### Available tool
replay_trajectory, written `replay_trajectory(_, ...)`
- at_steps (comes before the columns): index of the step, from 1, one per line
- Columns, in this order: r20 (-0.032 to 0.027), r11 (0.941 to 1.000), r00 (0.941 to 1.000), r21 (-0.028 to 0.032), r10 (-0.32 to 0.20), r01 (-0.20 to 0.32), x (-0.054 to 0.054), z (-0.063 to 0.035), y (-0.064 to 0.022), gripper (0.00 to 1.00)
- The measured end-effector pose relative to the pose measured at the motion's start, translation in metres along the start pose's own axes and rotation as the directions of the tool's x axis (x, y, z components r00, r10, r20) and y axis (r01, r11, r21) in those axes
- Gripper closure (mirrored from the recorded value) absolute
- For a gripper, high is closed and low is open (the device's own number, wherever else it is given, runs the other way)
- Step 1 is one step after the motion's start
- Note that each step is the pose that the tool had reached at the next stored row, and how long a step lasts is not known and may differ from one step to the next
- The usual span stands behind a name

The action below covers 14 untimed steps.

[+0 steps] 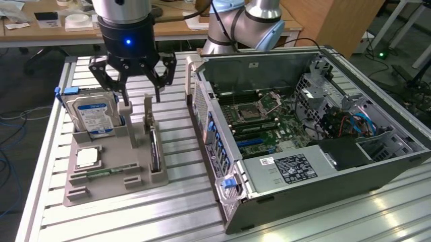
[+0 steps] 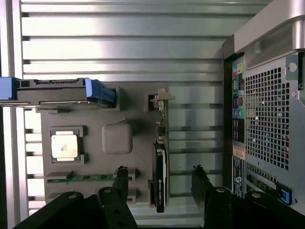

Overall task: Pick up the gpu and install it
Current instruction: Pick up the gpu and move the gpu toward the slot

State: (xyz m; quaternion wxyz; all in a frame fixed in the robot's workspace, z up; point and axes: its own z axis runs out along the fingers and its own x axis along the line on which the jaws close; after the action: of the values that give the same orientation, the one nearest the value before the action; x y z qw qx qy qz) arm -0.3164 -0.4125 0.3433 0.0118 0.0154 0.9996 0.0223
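My gripper grabs the GPU by the upper edge of its black cooler (image 1: 154, 134) next, since the holder's slot wraps around the GPU's lower edge.
The gpu (image 1: 153, 147) is a thin dark card standing on its edge in a slot of the grey parts holder (image 1: 114, 189), its metal bracket at the far end. In the wrist view I look down on the gpu (image 2: 161, 183) edge-on, and it lies between the two black fingers (image 2: 121, 177). My gripper (image 1: 141, 95) hangs open above the holder's far end, higher than the card and not touching it. Nothing is held in the gripper (image 2: 160, 174).
The holder also carries a silver hard drive (image 1: 94, 115) with a blue-white label, a CPU (image 1: 88, 157) and a green memory stick (image 1: 101, 174). An open computer case (image 1: 377, 166) lies on the exterior view's right, its motherboard (image 1: 269, 128) exposed. All rest on a ribbed aluminium table (image 1: 189, 212).
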Motion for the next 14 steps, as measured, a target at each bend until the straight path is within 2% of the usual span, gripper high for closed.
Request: replay_trajectory(14,-0.0002,1.0,1.0,0.0001,-0.001,0.001,0.0,0.0127,-0.0057,0.35)
